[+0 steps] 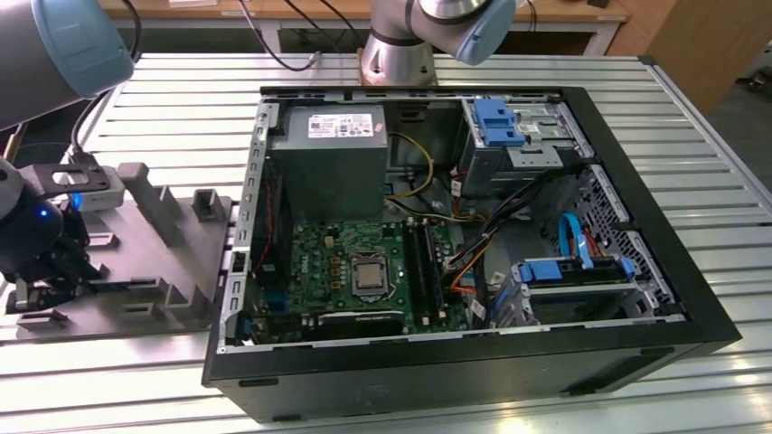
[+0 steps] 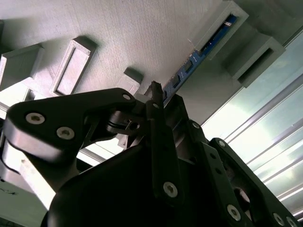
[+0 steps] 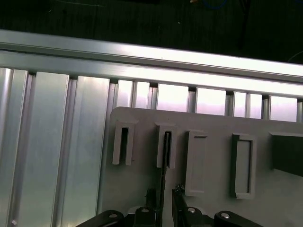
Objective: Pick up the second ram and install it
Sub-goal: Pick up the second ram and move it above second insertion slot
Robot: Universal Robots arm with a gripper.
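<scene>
My gripper should next pick up the second ram by its exposed long edge, then install it in the black memory slots.
The second ram (image 2: 189, 64) is a narrow blue board standing on edge in the slots of a grey holder plate (image 2: 118, 38). In the first wrist view the second ram (image 3: 166, 151) shows edge-on as a thin dark line in one slot of the plate (image 3: 213, 127). My gripper (image 3: 164, 195) is open, its fingertips (image 3: 151, 195) close on either side of the stick with small gaps. In the exterior view my gripper (image 1: 42, 280) hangs low over the plate (image 1: 157, 244) at the exterior view's left.
An open computer case (image 1: 675, 298) lies to the exterior view's right of the plate, with a green motherboard (image 1: 325, 262), black memory slots (image 1: 422, 262), a silver processor (image 1: 365, 271) and a grey power supply (image 1: 328, 163). Everything rests on a ribbed aluminium table (image 1: 181, 99). My arm's base (image 1: 399, 54) stands at the back.
</scene>
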